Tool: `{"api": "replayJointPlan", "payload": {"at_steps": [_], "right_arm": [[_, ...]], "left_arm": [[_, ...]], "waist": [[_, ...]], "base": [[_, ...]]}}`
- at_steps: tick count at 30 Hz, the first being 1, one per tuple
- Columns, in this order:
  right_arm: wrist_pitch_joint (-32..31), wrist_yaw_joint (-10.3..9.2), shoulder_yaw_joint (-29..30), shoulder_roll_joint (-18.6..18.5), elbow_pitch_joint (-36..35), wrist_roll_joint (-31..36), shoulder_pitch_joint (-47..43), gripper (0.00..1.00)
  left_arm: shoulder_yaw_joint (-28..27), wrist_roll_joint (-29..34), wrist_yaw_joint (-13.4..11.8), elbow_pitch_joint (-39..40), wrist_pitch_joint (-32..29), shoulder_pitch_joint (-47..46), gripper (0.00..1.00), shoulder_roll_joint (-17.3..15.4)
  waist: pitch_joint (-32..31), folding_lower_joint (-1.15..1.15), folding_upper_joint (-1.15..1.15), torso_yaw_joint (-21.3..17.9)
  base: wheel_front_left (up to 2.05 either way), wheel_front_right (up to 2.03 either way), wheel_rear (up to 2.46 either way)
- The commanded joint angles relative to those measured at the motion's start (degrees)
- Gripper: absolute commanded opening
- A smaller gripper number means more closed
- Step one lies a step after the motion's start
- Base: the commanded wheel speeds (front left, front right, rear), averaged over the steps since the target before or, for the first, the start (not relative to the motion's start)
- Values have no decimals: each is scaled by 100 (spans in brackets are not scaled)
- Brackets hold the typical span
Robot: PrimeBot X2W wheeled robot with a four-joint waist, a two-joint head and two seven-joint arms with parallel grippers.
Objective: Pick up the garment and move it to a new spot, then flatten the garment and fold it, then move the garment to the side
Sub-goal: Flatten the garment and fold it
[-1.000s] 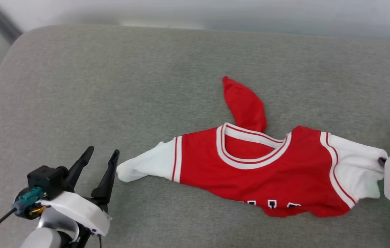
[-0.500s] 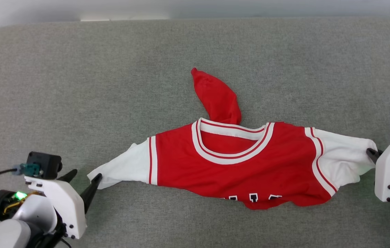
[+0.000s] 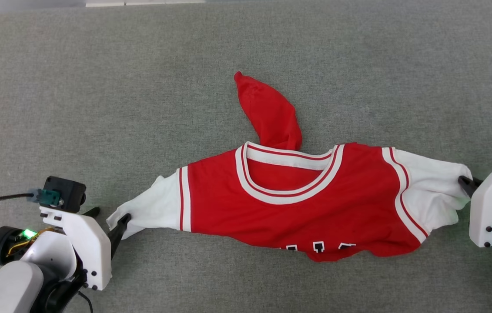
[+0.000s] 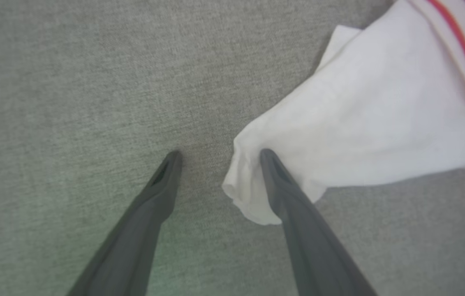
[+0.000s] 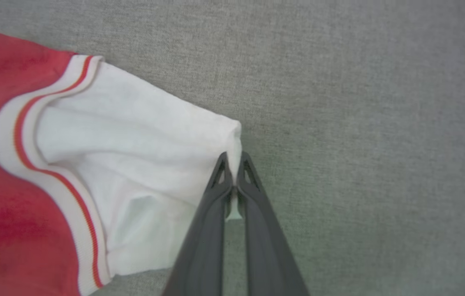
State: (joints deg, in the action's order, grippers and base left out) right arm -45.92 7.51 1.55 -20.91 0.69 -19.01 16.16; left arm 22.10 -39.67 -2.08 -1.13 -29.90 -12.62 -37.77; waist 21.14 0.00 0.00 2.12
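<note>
My left gripper grabs the garment by its bunched white sleeve edge (image 3: 117, 221) next, since the red body (image 3: 291, 221) is still folded under itself and needs to be spread out.
The garment (image 3: 315, 204), a red jersey with white sleeves, lies stretched sideways on the grey cushion (image 3: 98, 87), neck trim facing up. A red flap (image 3: 267, 113) sticks out beyond the collar. Black lettering (image 3: 315, 247) peeks out at the crumpled near hem. My left gripper (image 3: 108, 217) stands open at the tip of the left sleeve (image 4: 359, 123). In the left wrist view, this gripper (image 4: 220, 158) has one finger (image 4: 290, 197) lying over the sleeve's end and the other on bare cushion. My right gripper (image 5: 234, 164) is shut on the edge of the right sleeve (image 5: 133, 135).
The grey cushion stretches wide on every side of the shirt. Its far edge (image 3: 141, 3) runs along the top of the head view, with a pale strip beyond it.
The head camera has shifted, so the whole picture moved. My left gripper has come down from beside the left sleeve to its tip. The right gripper keeps its hold.
</note>
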Motion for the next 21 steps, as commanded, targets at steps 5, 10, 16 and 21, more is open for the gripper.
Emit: {"api": "replayJointPlan", "payload": {"at_steps": [5,10,16,21], "right_arm": [[37,-4,-77,-114,6,23,193,0],[142,-4,-151,-177,97,26,201,0],[317,-4,-250,-363,76,-6,204,0],[426,-4,-342,-608,-173,-119,265,0]], "left_arm": [[378,3,96,-239,-315,107,0,136],[207,82,94,-249,209,-15,0,205],[-151,185,-15,-16,1050,60,0,176],[-460,352,-198,424,1516,195,0,-39]], "waist": [[25,0,0,24],[-211,0,0,69],[-749,0,0,79],[-1248,0,0,37]], "base": [[0,0,0],[0,0,0],[0,0,0],[0,0,0]]}}
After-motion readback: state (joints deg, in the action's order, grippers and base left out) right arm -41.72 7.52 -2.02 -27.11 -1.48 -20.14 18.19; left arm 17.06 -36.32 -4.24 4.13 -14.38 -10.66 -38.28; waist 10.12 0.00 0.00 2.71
